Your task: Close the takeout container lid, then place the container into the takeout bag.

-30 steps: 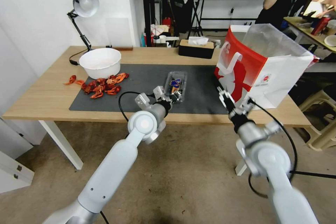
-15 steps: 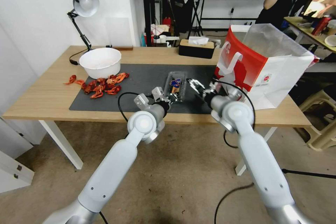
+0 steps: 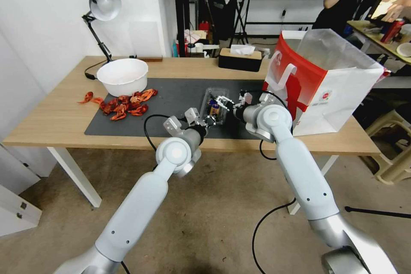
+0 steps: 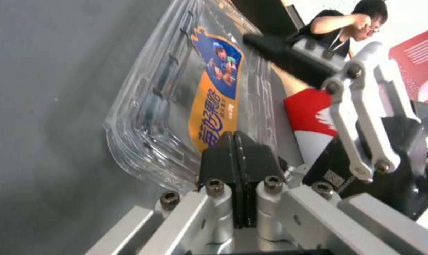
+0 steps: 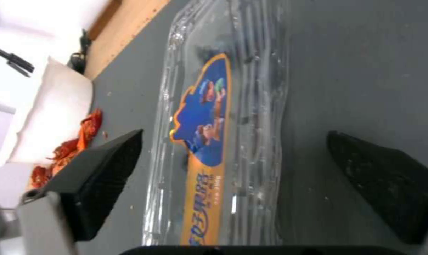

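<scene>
The robot needs to place the closed takeout container into the takeout bag (image 3: 325,77). For that, its right gripper needs to grab the container next by its long side rim.
The takeout container (image 3: 214,93) lies on the dark mat, its lid (image 5: 223,106) down flat with a blue-and-orange sticker on top. My left gripper (image 3: 211,120) is at its near end; in the left wrist view the black pads (image 4: 235,152) are shut together, tips touching the container's (image 4: 176,99) end rim. My right gripper (image 3: 221,103) reaches in from the bag side and hovers open just over the container, one pad (image 5: 96,173) on each side of it. The red-and-white takeout bag (image 3: 325,77) stands open at the table's right end.
A white bowl (image 3: 123,75) and a pile of red shells (image 3: 124,107) sit at the mat's left end. A black tissue box (image 3: 239,59) is behind the mat and a desk lamp (image 3: 102,6) at the back left. The table's front edge (image 3: 128,143) is close to the left gripper.
My right arm has swung from in front of the bag leftward across the mat until its open gripper is over the container. The left gripper and container have stayed put.
</scene>
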Robot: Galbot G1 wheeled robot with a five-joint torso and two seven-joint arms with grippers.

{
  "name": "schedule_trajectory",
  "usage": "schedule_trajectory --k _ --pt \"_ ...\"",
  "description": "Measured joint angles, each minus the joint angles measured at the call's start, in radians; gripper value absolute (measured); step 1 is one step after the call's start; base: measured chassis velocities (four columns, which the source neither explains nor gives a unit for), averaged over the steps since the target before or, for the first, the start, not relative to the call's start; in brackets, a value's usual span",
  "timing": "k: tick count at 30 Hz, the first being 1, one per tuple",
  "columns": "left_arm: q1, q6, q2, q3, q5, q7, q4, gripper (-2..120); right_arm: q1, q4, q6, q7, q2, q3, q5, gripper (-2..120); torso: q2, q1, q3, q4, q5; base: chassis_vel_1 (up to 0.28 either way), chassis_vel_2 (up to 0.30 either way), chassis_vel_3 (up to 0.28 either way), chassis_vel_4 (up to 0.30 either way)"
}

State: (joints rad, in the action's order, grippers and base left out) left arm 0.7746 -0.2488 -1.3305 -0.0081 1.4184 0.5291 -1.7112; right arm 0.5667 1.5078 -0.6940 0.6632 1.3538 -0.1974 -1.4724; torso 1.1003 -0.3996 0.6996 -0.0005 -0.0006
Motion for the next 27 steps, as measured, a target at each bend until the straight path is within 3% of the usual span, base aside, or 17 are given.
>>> schedule_trajectory --k 3,7,14,23,27 --pt "0.0 0.0 0.001 -0.003 0.002 0.0 -0.002 0 -0.006 -0.005 -0.017 0.02 0.003 0.001 -0.012 89 0.0 0.0 0.0 -0.0003 -0.0001 0.0 0.0 0.0 0.0" --pt "0.001 0.0 0.003 -0.013 0.01 0.0 -0.007 0 -0.013 -0.018 -0.033 0.045 0.012 0.007 -0.03 72 0.0 0.0 0.0 -0.0008 0.0 0.0 0.0 0.0 0.0" --pt "0.007 0.0 0.002 -0.025 0.016 0.0 -0.018 0 -0.011 -0.027 -0.035 0.043 0.021 0.016 -0.03 42 0.0 0.0 0.0 0.0004 0.0007 0.0 0.0 0.0 0.0" --pt "0.009 0.003 0.011 -0.035 0.016 -0.001 -0.031 0 -0.007 -0.024 -0.039 0.035 0.017 0.024 -0.024 15 -0.001 0.0 0.001 0.0015 0.001 0.0 0.0 0.0 0.0" --pt "0.037 0.006 0.035 -0.077 0.017 -0.002 -0.09 0 -0.005 -0.015 -0.04 0.008 0.013 0.016 -0.017 0 -0.001 -0.001 0.001 0.0011 0.0009 0.0 0.0 0.0 0.0"
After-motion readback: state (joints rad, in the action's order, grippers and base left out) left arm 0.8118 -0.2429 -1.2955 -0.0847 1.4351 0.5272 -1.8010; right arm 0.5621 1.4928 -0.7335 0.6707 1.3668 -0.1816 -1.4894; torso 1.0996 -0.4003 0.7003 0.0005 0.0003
